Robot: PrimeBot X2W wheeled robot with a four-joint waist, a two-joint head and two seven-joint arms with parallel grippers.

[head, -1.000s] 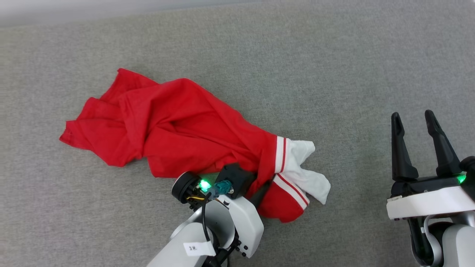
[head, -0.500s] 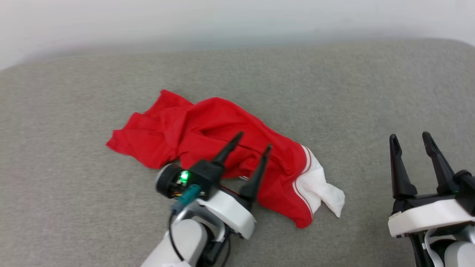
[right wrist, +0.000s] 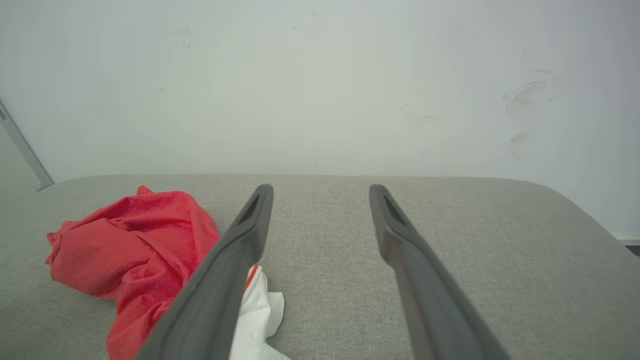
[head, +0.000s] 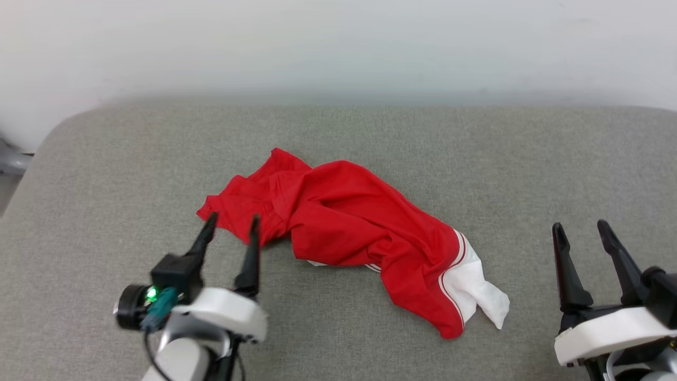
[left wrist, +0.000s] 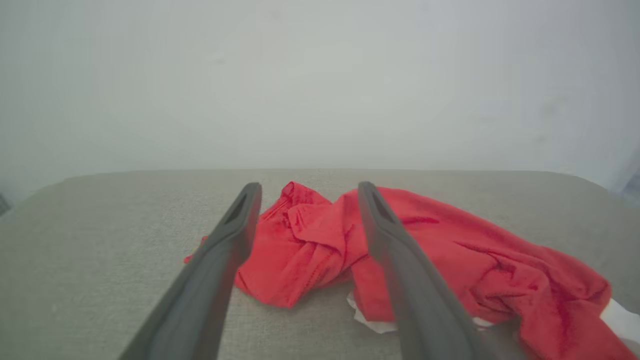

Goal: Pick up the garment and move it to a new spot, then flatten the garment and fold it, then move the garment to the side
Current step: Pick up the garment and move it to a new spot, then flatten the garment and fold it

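Observation:
Next, my right gripper takes hold of the red jersey (head: 355, 209) by its white sleeve (head: 474, 287) to move the crumpled garment to a new spot.
The garment (head: 349, 222), a red jersey with a white sleeve and striped trim at its right end, lies crumpled in a heap in the middle of the grey padded surface (head: 476, 153). It also shows in the left wrist view, the garment (left wrist: 450, 260), and in the right wrist view, the garment (right wrist: 135, 240). My left gripper (head: 232, 225) stands open just in front of the heap's left end, nothing between its fingers. My right gripper (head: 581, 228) stands open well to the right of the garment, empty, over bare surface.
A pale wall (head: 338, 47) runs behind the padded surface's far edge. The surface's rounded left corner (head: 58, 132) is in view, with a grey fixture (head: 10, 159) beyond it. Bare padding lies on all sides of the garment.
My left gripper has opened, let go of the garment and drawn back to the left. The garment now lies free. The head camera has tilted up, bringing the wall into view.

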